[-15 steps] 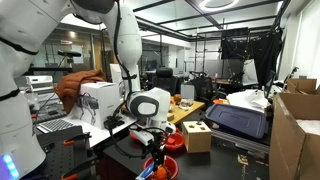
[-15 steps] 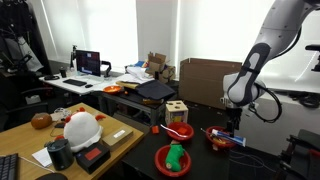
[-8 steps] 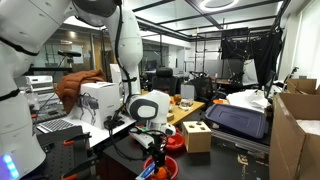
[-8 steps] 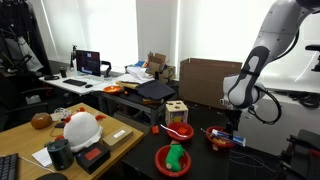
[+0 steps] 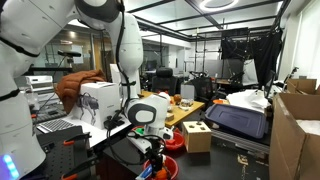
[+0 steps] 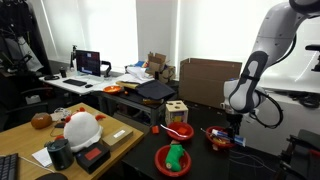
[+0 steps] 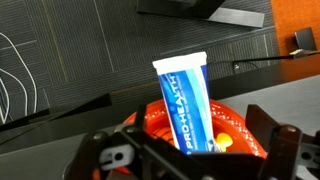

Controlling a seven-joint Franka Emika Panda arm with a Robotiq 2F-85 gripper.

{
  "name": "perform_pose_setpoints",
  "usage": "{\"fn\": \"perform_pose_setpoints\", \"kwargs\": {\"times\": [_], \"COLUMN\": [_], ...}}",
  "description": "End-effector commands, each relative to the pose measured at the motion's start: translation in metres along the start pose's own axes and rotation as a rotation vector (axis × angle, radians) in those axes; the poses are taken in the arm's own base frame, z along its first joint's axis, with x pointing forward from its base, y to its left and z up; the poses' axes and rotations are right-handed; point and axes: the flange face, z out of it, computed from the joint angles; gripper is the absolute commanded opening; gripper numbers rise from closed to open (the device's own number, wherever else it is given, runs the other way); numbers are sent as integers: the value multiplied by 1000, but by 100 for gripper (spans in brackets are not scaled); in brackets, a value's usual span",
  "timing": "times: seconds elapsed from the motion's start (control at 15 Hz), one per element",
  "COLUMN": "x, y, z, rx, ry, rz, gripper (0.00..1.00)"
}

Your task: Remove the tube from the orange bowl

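The tube's printed middle (image 7: 189, 109) lies between my open fingers, so it is time to close my gripper on the tube.
In the wrist view the tube (image 7: 185, 95), dark blue with a white end, leans up out of the orange bowl (image 7: 240, 128). Its printed side faces the camera. My gripper (image 7: 190, 142) is open, with its two dark fingers (image 7: 272, 128) standing wide on either side of the tube and not touching it. A small yellow thing also lies in the bowl. In both exterior views the gripper (image 5: 152, 162) (image 6: 233, 129) hangs low over the bowl (image 5: 163, 171) (image 6: 220, 138). The tube itself can be made out there.
A wooden box with cut-out holes (image 5: 197, 136) (image 6: 177, 111) stands next to the bowl. Another red bowl (image 6: 179, 130) and a red bowl with a green toy (image 6: 175, 158) sit nearby. Cardboard boxes (image 5: 298, 135) stand to the side. Cables cross the dark tabletop (image 7: 60, 70).
My gripper has come down a little closer to the orange bowl. The tube and bowl have not moved.
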Motion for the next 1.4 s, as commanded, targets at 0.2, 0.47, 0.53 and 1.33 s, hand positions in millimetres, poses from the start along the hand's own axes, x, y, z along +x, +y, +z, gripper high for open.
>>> {"fn": "perform_pose_setpoints", "kwargs": {"times": [0.2, 0.47, 0.53, 1.33], "x": [-4, -12, -15, -64], "y": [-1, 3, 3, -20], "z": [6, -3, -9, -111], "rx": [-11, -27, -25, -21], "ry": [13, 3, 0, -92], "rz": [-21, -43, -50, -152], "gripper": [51, 20, 14, 3]}}
